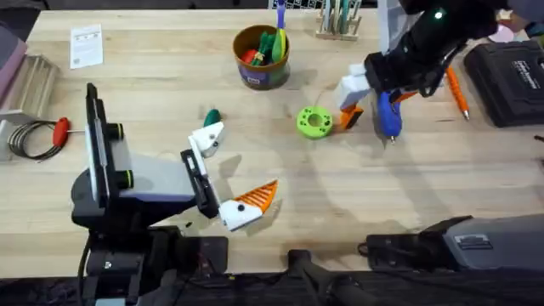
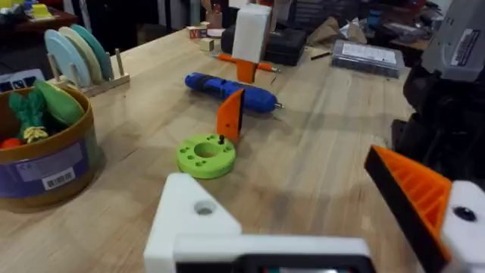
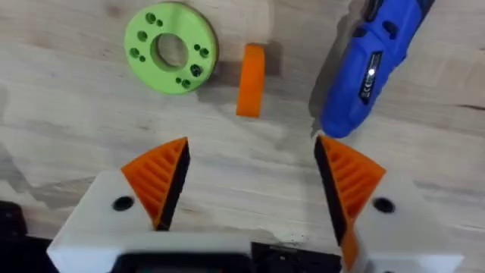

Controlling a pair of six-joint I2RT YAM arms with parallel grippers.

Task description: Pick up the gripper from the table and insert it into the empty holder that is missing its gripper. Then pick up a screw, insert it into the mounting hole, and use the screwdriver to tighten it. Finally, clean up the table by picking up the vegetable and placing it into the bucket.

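Observation:
My right gripper pinches the orange gripper's two flat sides next, since the orange gripper tapers like a wedge along its length.
The orange wedge gripper [image 1: 349, 117] [image 3: 251, 79] [image 2: 229, 114] stands on the table between the lime-green disc [image 1: 314, 121] [image 3: 170, 47] and the blue screwdriver [image 1: 388, 115] [image 3: 371, 64]. My right gripper [image 1: 374, 92] [image 3: 250, 178] hovers open just above the wedge, with nothing between its orange pads. My left gripper [image 1: 229, 170] [image 2: 303, 205] is open; one finger is the bare white holder [image 1: 208, 136] [image 2: 193, 216], the other carries an orange pad. The dark green vegetable [image 1: 212, 116] lies beside the holder's tip. The bucket [image 1: 262, 75] [image 2: 45, 163] stands at the back with toys inside.
A small black screw [image 2: 220, 139] stands on the disc. An orange-handled tool [image 1: 456, 92] and a black case [image 1: 510, 72] lie at the right. A red-handled tool [image 1: 60, 130] and a cable coil sit at the left edge, and a rack [image 1: 338, 21] stands at the back.

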